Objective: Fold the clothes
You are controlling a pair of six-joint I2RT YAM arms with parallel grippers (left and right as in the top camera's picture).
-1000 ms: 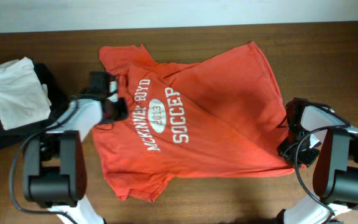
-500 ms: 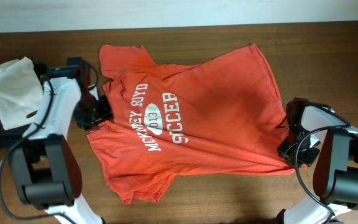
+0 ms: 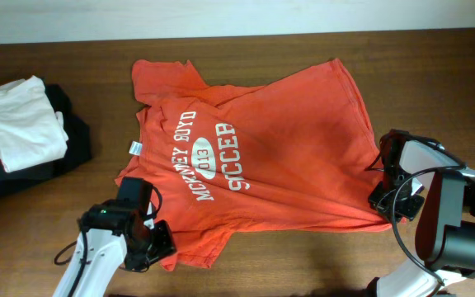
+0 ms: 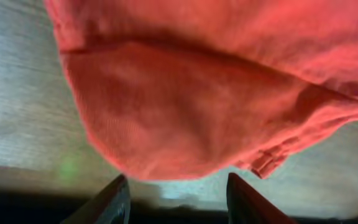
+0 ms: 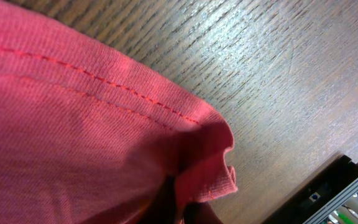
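Observation:
My left gripper picks up the shirt's front sleeve edge next, opposite the hem corner my right gripper holds, to fold the T-shirt evenly.
The red-orange T-shirt (image 3: 254, 157) with white lettering lies spread on the wooden table, its small white neck tag (image 3: 135, 148) at the left. My left gripper (image 3: 151, 247) is open at the shirt's front-left sleeve edge. In the left wrist view the fingers (image 4: 178, 199) are apart and empty, with a fold of the shirt (image 4: 191, 112) just ahead of them. My right gripper (image 3: 383, 198) is shut on the shirt's lower right hem corner; in the right wrist view the fabric (image 5: 104, 124) is pinched between the fingers (image 5: 185, 208).
A white folded garment (image 3: 19, 124) lies on a black folded garment (image 3: 71, 140) at the table's left edge. Bare wood table (image 3: 435, 91) surrounds the shirt. The table's front edge runs close to both arms.
My left arm has swung from the shirt's collar area down to the front-left sleeve. The collar and neck tag now lie uncovered. The right arm has not moved.

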